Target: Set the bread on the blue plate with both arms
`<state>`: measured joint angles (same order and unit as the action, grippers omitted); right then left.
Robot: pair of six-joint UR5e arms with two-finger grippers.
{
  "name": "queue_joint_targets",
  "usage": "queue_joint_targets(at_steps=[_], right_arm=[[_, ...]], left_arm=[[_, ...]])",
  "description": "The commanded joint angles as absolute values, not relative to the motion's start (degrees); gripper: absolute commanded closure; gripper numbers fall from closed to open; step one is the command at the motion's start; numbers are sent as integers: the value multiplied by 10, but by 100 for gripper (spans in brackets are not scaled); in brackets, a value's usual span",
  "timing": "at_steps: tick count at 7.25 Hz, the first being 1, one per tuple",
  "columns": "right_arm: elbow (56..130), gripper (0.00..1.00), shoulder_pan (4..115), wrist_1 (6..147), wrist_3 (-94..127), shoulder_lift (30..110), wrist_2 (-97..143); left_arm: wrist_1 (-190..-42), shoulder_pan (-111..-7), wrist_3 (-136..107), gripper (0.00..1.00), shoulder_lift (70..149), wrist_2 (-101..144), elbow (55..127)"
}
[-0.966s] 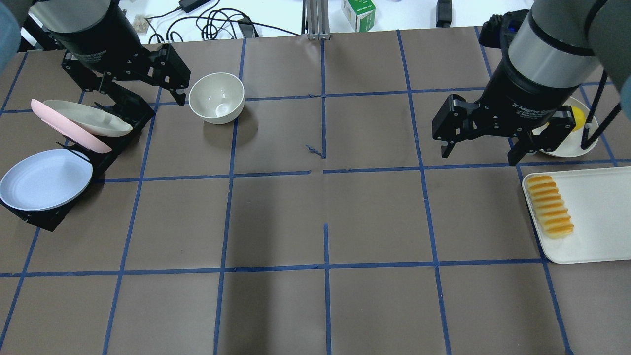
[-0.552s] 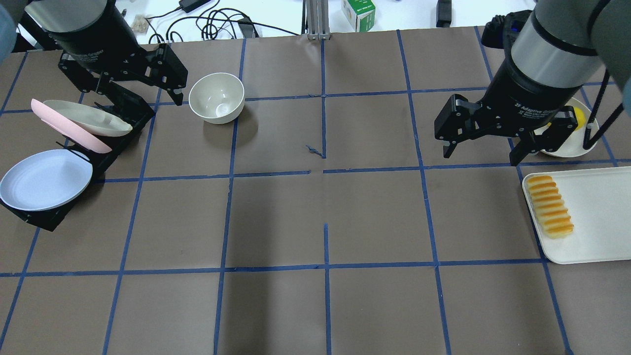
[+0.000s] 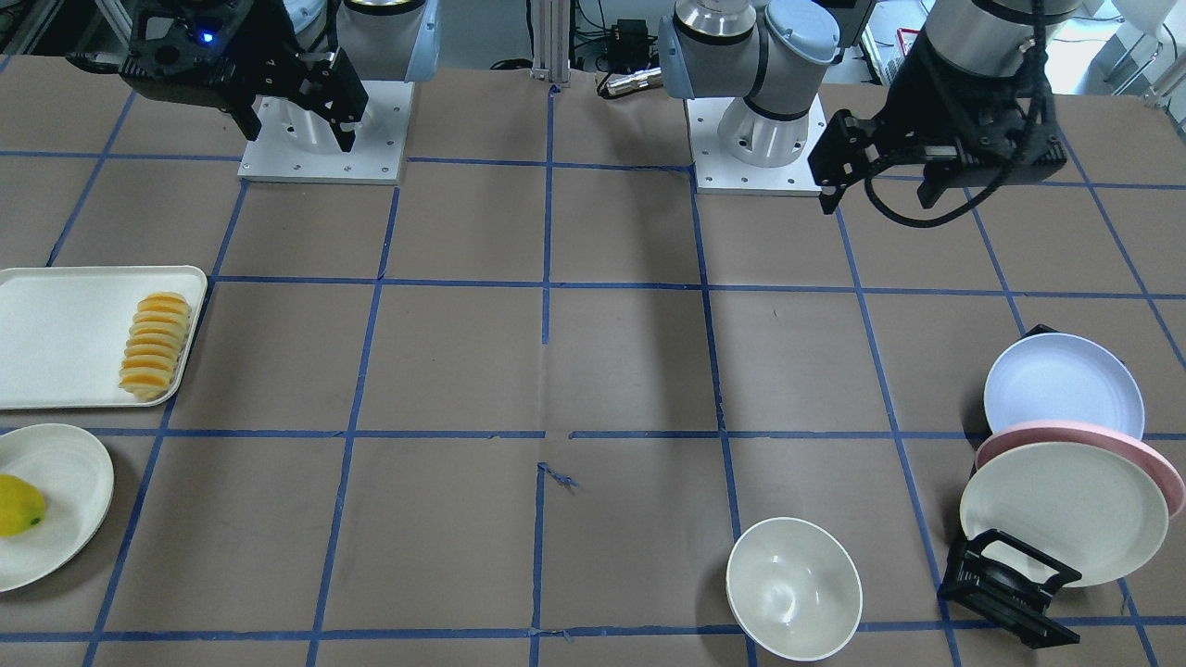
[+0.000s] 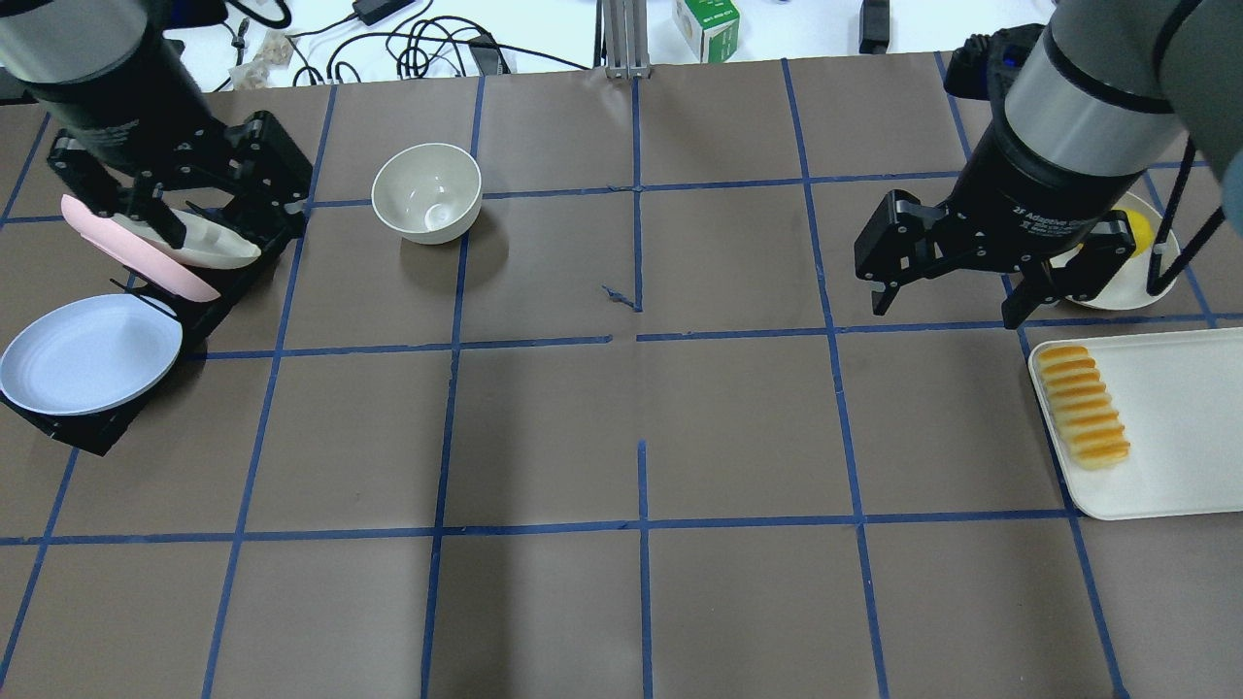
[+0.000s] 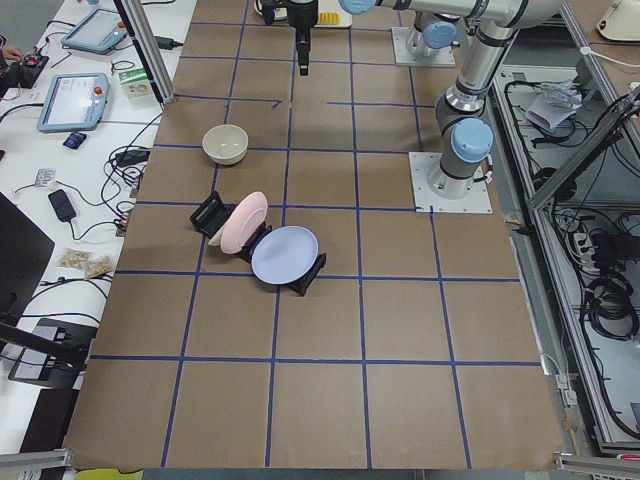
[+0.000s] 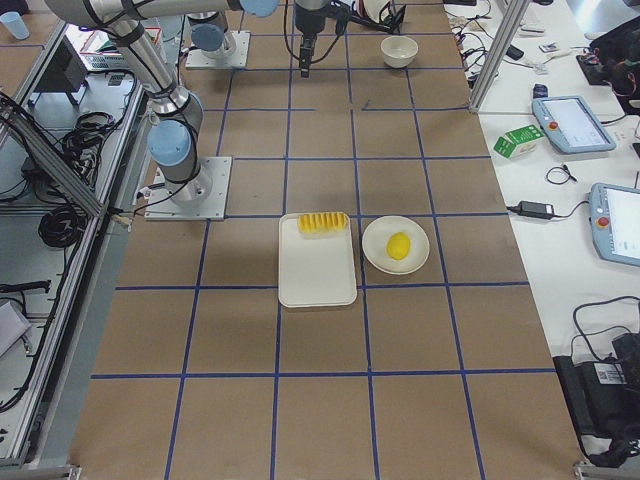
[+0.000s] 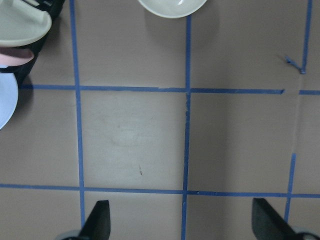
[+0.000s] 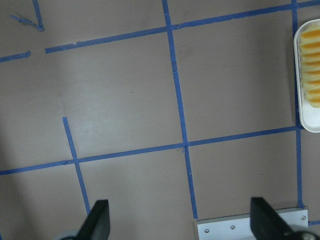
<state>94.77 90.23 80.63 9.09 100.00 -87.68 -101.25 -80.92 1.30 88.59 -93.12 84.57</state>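
Note:
The bread is there to be placed on the blue plate. My right gripper should pick it up next across its sliced middle.
The bread lies along the left edge of a white tray at the right; it also shows in the front view and the right wrist view. The blue plate leans in the nearest slot of a black rack at the far left, also seen in the front view. My left gripper is open and empty, high above bare table to the right of the rack. My right gripper is open and empty, up and to the left of the tray.
A pink plate and a cream plate stand in the rack behind the blue one. A white bowl sits to the rack's right. A yellow fruit lies on a cream plate beside the tray.
My left gripper has moved left, away from the bowl, and now hangs over bare table, hiding part of the rack's cream plate in the top view. My right gripper has hardly moved.

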Motion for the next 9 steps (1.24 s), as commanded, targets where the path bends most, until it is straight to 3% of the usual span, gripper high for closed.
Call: queue_joint_targets(at_steps=[1,2,5,9], right_arm=[[947,0,886,812,89,981,-875],[948,0,858,812,89,976,-877],[984,0,707,812,-63,966,-876],[1109,0,613,988,-211,962,-882]], left_arm=[[-1033,-614,26,0,888,-952,851],[-1023,-511,93,0,911,-946,855],[-748,-392,114,0,1009,-947,938],[-723,-383,115,0,1090,-947,951]])
